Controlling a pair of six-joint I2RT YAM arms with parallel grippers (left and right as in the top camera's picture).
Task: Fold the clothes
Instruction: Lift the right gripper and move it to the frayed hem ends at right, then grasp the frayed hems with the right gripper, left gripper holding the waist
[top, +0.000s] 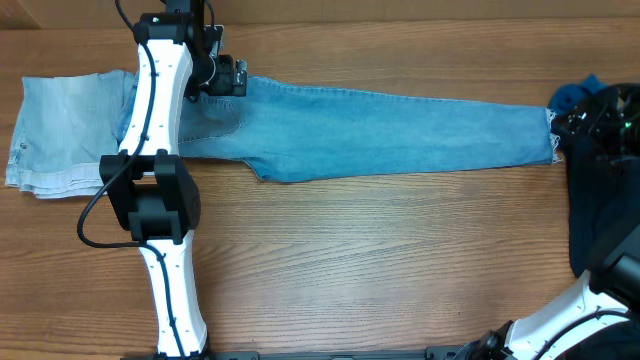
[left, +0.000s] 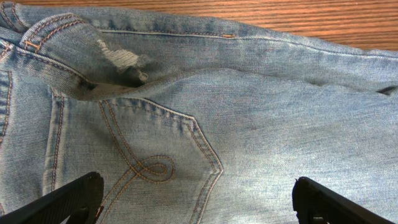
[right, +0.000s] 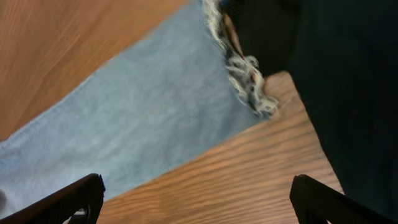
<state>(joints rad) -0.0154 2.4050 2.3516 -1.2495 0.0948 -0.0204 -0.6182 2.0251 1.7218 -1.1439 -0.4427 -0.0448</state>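
Observation:
Next, my right gripper grips the jeans (top: 390, 135) by the frayed hem (top: 553, 138) to fold the leg end over toward the waist.
A long pair of faded light-blue jeans (top: 390, 135) lies stretched across the far part of the table, waist at the left, frayed hem at the right. My left gripper (top: 228, 78) hovers open over the waist end; its wrist view shows the back pocket (left: 149, 155) with looped stitching between its fingers (left: 196, 202). My right gripper (top: 580, 120) is open by the frayed hem (right: 245, 74), one finger (right: 196, 199) over the denim, the other over the wood beside it. A paler washed-denim piece (top: 65, 135) lies folded at the far left.
A dark navy garment (top: 600, 210) lies at the right edge, also dark in the right wrist view (right: 336, 81). A bright blue cloth (top: 575, 93) shows at the far right. The wooden table (top: 380, 260) stretches to the front.

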